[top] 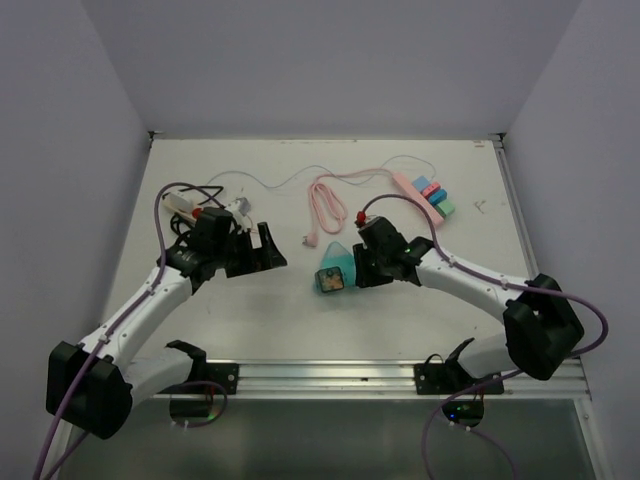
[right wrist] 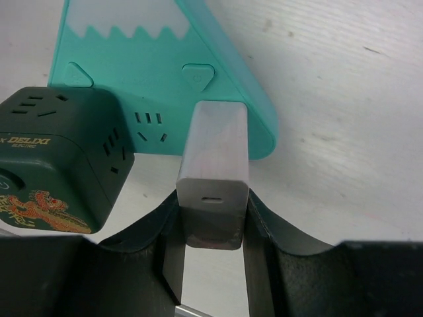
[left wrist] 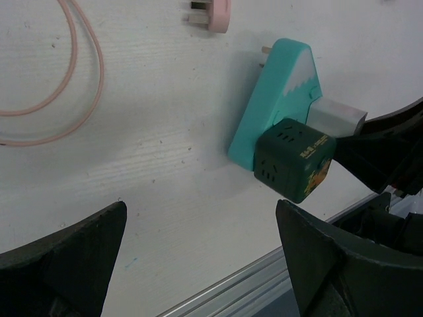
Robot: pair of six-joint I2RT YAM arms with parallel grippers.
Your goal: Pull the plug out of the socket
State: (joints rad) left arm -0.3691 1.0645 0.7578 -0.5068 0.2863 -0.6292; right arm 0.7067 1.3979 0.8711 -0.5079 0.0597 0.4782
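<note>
The robot's left gripper should next grab the teal socket across its thickness at the white zigzag end (top: 337,249) (left wrist: 296,65), so the plug stays free to be pulled off.
A teal triangular socket (top: 336,262) with a white zigzag top is held tilted above the middle of the table by the white plug in my right gripper; it also shows in the left wrist view (left wrist: 281,86) and the right wrist view (right wrist: 145,72). A white charger plug (right wrist: 215,165) and a dark green cube adapter (right wrist: 56,155) sit in its face. My right gripper (right wrist: 213,228) is shut on the white plug's sides, just right of the socket (top: 362,268). My left gripper (top: 262,250) is open and empty, hovering left of the socket (left wrist: 201,231). The left wrist view shows the plug (left wrist: 336,119) and the cube (left wrist: 294,158).
A pink cable (top: 325,205) coils behind the socket, its pink plug (left wrist: 215,13) lying near the socket's top. A pink power strip with coloured blocks (top: 428,195) lies at the back right. A white adapter with cords (top: 185,203) is at the back left. An aluminium rail (top: 330,375) runs along the near edge.
</note>
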